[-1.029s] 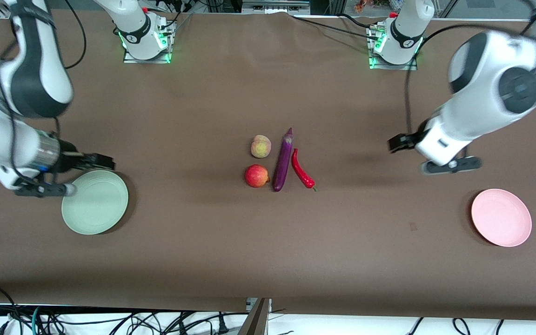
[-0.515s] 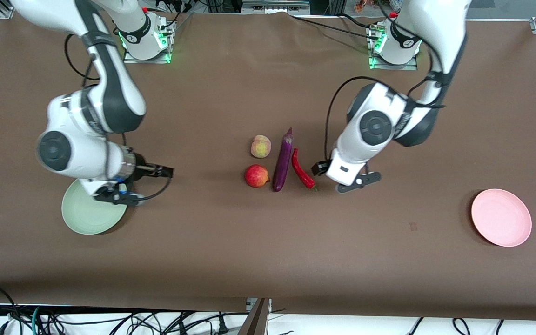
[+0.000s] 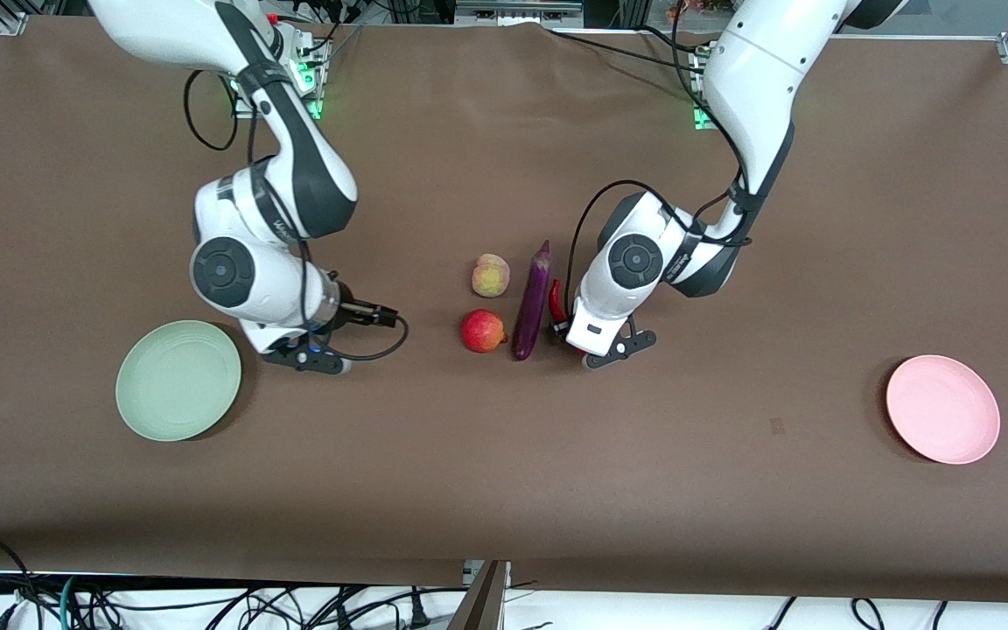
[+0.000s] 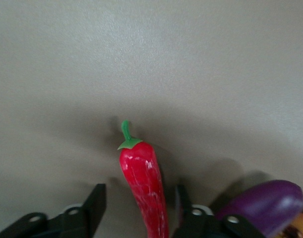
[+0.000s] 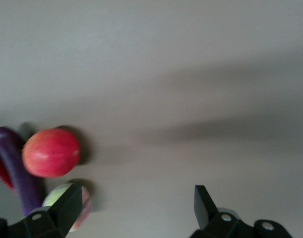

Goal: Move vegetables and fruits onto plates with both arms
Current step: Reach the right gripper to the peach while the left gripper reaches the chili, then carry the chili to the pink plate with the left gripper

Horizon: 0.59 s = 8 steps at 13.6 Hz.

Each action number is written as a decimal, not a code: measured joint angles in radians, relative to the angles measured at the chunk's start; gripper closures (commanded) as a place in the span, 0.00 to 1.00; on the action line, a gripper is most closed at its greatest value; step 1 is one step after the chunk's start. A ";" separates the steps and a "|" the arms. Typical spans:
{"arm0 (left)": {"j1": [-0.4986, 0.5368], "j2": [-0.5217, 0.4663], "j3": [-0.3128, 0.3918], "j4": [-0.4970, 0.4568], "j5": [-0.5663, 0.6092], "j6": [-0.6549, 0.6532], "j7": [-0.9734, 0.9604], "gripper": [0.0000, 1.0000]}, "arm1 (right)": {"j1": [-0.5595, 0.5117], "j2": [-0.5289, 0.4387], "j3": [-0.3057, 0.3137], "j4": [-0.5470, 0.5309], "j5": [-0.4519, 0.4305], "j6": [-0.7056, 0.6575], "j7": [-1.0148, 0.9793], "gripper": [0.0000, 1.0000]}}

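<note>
The peach is the next thing for my right gripper to grab, around its round middle [image 3: 490, 275]. Then I can fill the pale green plate [image 3: 177, 380] with fruit.
The purple eggplant [image 3: 533, 302] lies mid-table, with the red chili [image 3: 555, 297] on its left-arm side and the peach [image 3: 490, 276] and apple [image 3: 482, 331] on its right-arm side. My left gripper [image 3: 563, 331] is low over the chili. In the left wrist view it is open [image 4: 139, 208], with the chili [image 4: 141, 181] between the fingers [image 4: 94, 203] and the eggplant [image 4: 263, 206] beside it. My right gripper [image 3: 381, 315] is open and empty [image 5: 136, 203] over bare table, short of the apple [image 5: 51, 152]; the peach [image 5: 87, 206] shows by one finger.
The pale green plate [image 3: 178, 380] sits toward the right arm's end of the table, the pink plate [image 3: 942, 409] toward the left arm's end. Both plates hold nothing. The brown table cover [image 3: 504, 455] is bare nearer the front camera.
Both arms have swung in from the table's ends toward the middle. The left gripper has come down over the chili. The right gripper has moved from over the green plate toward the apple.
</note>
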 measured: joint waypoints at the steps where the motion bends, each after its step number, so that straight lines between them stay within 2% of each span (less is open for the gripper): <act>1: 0.000 0.005 0.000 0.001 0.000 0.001 0.000 0.85 | 0.020 0.010 0.000 -0.001 0.017 0.009 0.000 0.00; 2: -0.002 0.008 0.000 0.001 0.000 0.001 0.000 0.97 | 0.042 0.019 0.001 -0.001 0.023 0.018 0.003 0.00; 3: -0.004 0.010 0.000 0.002 0.000 0.001 0.000 1.00 | 0.067 0.029 0.001 -0.001 0.025 0.033 0.006 0.00; 6: -0.004 0.009 0.007 0.010 0.000 -0.002 0.000 1.00 | 0.140 0.063 0.002 -0.003 0.026 0.098 0.010 0.00; 8: 0.005 -0.012 0.033 0.035 0.000 -0.066 0.008 1.00 | 0.186 0.092 0.002 -0.004 0.026 0.148 0.019 0.00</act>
